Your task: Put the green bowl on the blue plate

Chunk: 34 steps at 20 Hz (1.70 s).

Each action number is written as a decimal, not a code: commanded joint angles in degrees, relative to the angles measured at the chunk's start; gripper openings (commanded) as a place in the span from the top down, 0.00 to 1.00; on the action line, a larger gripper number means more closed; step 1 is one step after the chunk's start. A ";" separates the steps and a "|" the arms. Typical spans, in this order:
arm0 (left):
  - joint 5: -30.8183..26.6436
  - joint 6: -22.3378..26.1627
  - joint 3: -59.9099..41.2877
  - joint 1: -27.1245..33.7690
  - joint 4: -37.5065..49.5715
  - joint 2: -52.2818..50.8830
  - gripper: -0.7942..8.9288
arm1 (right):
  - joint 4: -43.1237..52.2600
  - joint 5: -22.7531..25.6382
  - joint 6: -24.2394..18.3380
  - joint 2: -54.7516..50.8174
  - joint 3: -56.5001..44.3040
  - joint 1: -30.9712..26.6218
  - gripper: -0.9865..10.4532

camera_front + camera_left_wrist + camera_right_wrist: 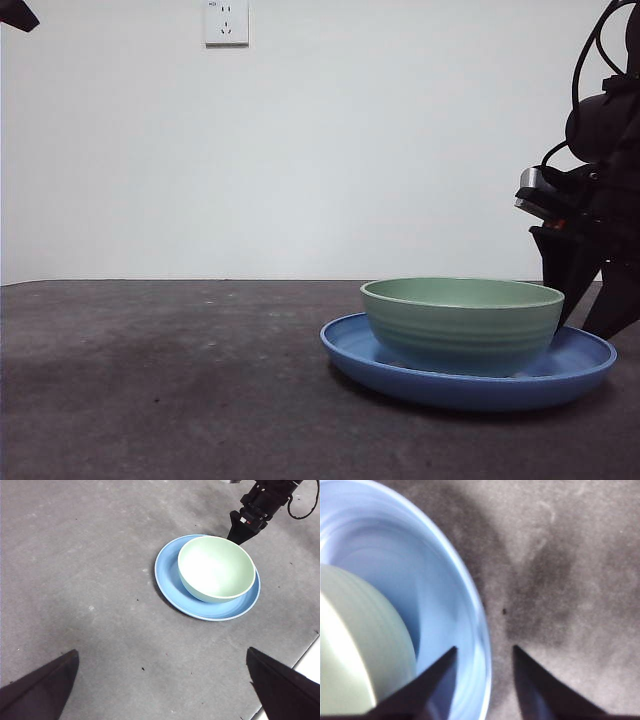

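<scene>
The robot's right hand will next hold the blue plate with the green bowl (pixel 365 640) by its rim (pixel 484 650) to shift the plate.
The green bowl (pixel 462 322) stands upright inside the blue plate (pixel 575 373) at the right of the table. From above, the bowl (pixel 216 567) sits slightly off the plate's (pixel 167 575) middle. My right gripper (pixel 484 649) is open at the plate's far right edge, one jaw over the plate's (pixel 445 580) inner slope and the other outside the rim. The bowl's ridged wall (pixel 365 645) is just beside it, not held. The same gripper (pixel 590 300) shows dark behind the plate. My left gripper (pixel 161 651) hangs high, open and empty.
The table (pixel 160 380) is dark grey and mottled, with bare surface to the left of the plate. A white wall with a socket (pixel 226 22) stands behind. The table's edge (pixel 307 652) runs near the plate on one side. The waiting left arm's tip (pixel 18 15) shows at the top corner.
</scene>
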 commanded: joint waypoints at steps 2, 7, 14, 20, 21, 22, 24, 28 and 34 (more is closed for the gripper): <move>0.17 -0.13 0.61 -0.20 0.57 0.24 0.18 | 0.28 -0.11 -0.68 1.33 0.70 0.20 0.80; 0.17 -0.13 0.61 -0.20 0.57 0.24 0.18 | 0.15 -0.11 -0.68 1.36 0.70 0.20 0.84; 0.17 -0.15 0.61 -0.20 0.55 0.20 0.18 | -0.20 0.22 0.79 1.60 0.72 0.17 0.90; 0.17 -0.35 0.61 -0.20 0.55 0.20 0.18 | -4.70 -2.32 2.49 1.60 5.62 -0.09 0.90; 0.17 -0.35 0.61 -0.20 0.55 0.20 0.18 | -5.40 -2.29 2.84 1.60 6.69 0.20 0.90; 0.17 -0.35 0.61 -0.20 0.55 0.20 0.18 | -5.51 -2.54 3.56 1.60 7.52 0.50 0.90; 0.17 -0.35 0.61 -0.20 0.55 0.20 0.18 | -5.35 -4.20 4.44 1.60 8.81 1.60 0.90; 0.17 -0.33 0.61 -0.20 0.55 0.20 0.18 | -2.23 -4.22 8.52 1.66 9.38 6.14 0.90; 0.17 -0.33 0.61 -0.20 0.52 0.20 0.18 | 4.35 -4.42 13.79 6.12 9.38 14.08 0.90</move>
